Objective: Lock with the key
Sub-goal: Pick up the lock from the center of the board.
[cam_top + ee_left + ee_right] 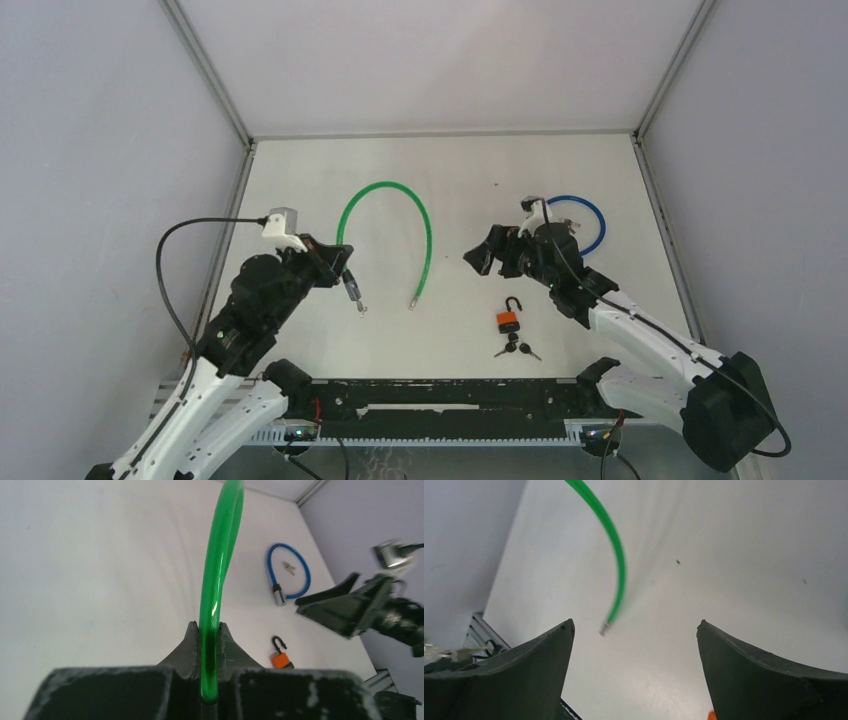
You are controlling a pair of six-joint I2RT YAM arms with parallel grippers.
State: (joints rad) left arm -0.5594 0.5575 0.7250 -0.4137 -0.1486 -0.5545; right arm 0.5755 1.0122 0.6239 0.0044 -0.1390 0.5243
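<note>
I will grab the green cable (386, 186) next with my right gripper, just behind its free metal tip. The cable's tip then stays free to insert for locking.
An orange padlock (509, 321) with its shackle open lies on the white table, and a small bunch of keys (516, 350) sits just in front of it. My left gripper (343, 266) is shut on the left leg of a green cable (386, 186) that arches across the table. In the left wrist view the green cable (214, 580) runs up from between the gripper (210, 632) pads, with the padlock (281, 659) off to the right. My right gripper (487, 256) hangs open behind the padlock; in its own view the right gripper (635, 625) frames the cable's free metal tip (604, 628), holding nothing.
A blue cable loop (588, 217) lies at the back right behind the right arm, also seen as the blue cable (295, 567) in the left wrist view. White walls enclose the table on three sides. A black rail (450, 395) runs along the near edge.
</note>
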